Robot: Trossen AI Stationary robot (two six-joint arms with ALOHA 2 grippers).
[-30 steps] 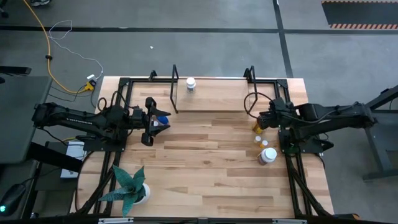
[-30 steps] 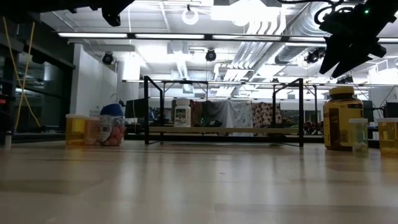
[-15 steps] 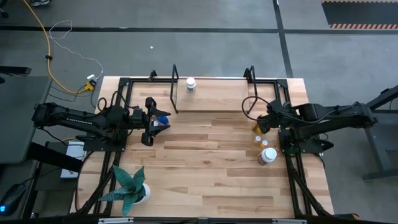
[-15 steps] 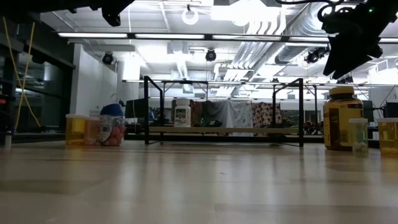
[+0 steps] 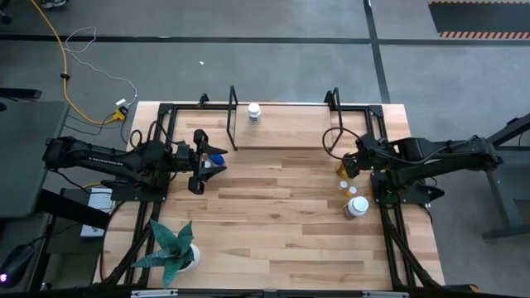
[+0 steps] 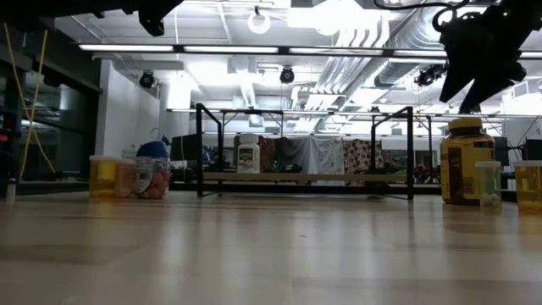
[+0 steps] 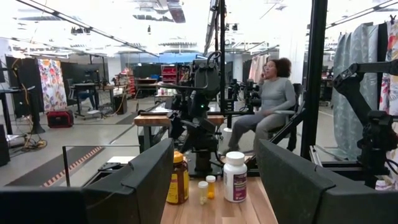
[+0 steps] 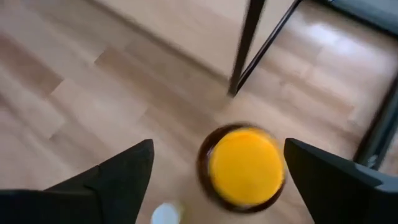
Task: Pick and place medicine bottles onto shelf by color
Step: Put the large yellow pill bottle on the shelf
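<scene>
My right gripper's fingers are on either side but still above the yellow cap in the right wrist view, so I should lower it before I close.
The shelf (image 5: 281, 126) stands at the table's far middle, and one white bottle (image 5: 254, 111) stands upright on it. An amber bottle with a yellow cap (image 5: 342, 170) stands on the table at the right. Nearer than it stand two tiny vials (image 5: 348, 189) and a white bottle (image 5: 357, 206). My right gripper (image 8: 219, 149) is open above the amber bottle, fingers pointing down on either side of the yellow cap (image 8: 245, 167) without touching it. My left gripper (image 5: 199, 162) is open and empty, raised above the table's left. Beside it stand a blue-capped bottle (image 6: 152, 168) and yellow jars (image 6: 103, 176).
A potted green plant (image 5: 171, 248) stands at the near left corner. The shelf's black metal legs (image 8: 245, 46) stand close to the amber bottle. Black frame rails (image 5: 389, 215) run along both table sides. A person (image 7: 267, 112) sits beyond the table's right side.
My right gripper has shifted a little toward the table's near side, above the amber bottle, opening wider. The bottles have not moved.
</scene>
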